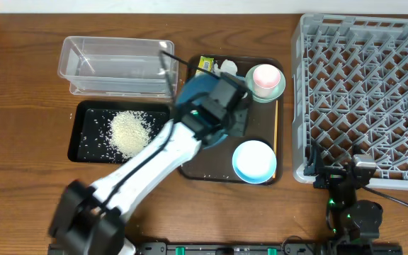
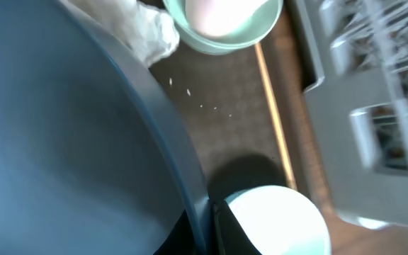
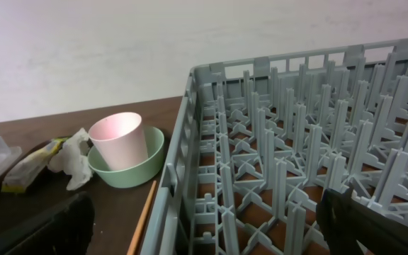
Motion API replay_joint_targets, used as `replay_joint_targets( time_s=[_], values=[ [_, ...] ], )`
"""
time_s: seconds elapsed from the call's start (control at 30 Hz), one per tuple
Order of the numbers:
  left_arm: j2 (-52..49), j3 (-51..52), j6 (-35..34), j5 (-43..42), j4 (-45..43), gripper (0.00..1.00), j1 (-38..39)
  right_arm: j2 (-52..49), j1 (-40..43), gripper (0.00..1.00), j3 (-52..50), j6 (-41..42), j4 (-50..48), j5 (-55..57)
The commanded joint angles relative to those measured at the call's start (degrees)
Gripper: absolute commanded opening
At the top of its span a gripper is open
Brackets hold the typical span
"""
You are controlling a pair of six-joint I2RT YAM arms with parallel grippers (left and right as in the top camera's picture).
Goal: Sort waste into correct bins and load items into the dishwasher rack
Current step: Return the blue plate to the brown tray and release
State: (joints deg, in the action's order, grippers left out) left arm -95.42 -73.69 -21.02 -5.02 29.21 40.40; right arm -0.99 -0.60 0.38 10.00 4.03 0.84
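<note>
The left gripper should keep holding the dark blue plate, as it is too early to release: the plate is tilted above the brown serving tray and would fall onto it if the gripper opened now. The gripper should first lower about 5 cm and move about 4 cm to the right, then release the plate.
My left gripper (image 1: 227, 99) is shut on the rim of the dark blue plate (image 1: 194, 92), which it holds tilted over the brown serving tray; the left wrist view shows the jaws (image 2: 207, 228) pinching the plate (image 2: 62, 142). The pink cup (image 1: 265, 77) sits in the mint-green bowl (image 1: 280, 89). The light blue bowl (image 1: 253, 161) lies at the tray's front. The wrapper (image 1: 205, 65) and tissue (image 1: 226, 69) lie at the tray's back. Rice (image 1: 128, 131) is heaped in the black tray (image 1: 83, 142). My right gripper (image 3: 211, 227) is open and empty at the dishwasher rack (image 1: 367, 92) front-left corner.
The clear tub (image 1: 112, 64) stands behind the black tray. The brown serving tray (image 1: 275, 127) lies between the bins and the rack. A few rice grains lie on it (image 2: 190, 91). The left arm stretches from the front left across the black tray's corner.
</note>
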Motion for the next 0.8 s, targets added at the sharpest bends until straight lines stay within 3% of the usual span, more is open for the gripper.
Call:
replay_joint_targets(
  time_s=[0.0,0.27,0.33,0.4,0.67,0.77],
  values=[
    [-3.28,-1.11,-0.11,2.69,-1.55,0.06,1.49,0.22,-0.11,0.99,-0.07,-0.66,0.24,-0.24],
    [-6.19,-1.11,-0.13,2.67,-2.73,0.06,4.39,0.22,-0.11,0.99,-0.07,-0.66,0.24,-0.24],
    [-6.19,-1.11,-0.11,2.69,-2.75,0.08,4.81,0.22,-0.11,0.99,-0.07,-0.66,0.24,-0.24],
    [-6.19,-1.11,-0.11,2.71,-2.64,0.17,4.85,0.22,-0.11,0.99,-0.07,-0.66,0.24,-0.24],
    [-6.16,-1.11,-0.09,5.16,-2.51,0.17,4.79,0.22,-0.11,0.99,-0.07,-0.66,0.24,-0.24],
    [-5.75,-1.14,-0.07,5.95,-2.54,0.22,4.72,0.22,-0.11,0.99,-0.07,-0.66,0.24,-0.24]
  ],
)
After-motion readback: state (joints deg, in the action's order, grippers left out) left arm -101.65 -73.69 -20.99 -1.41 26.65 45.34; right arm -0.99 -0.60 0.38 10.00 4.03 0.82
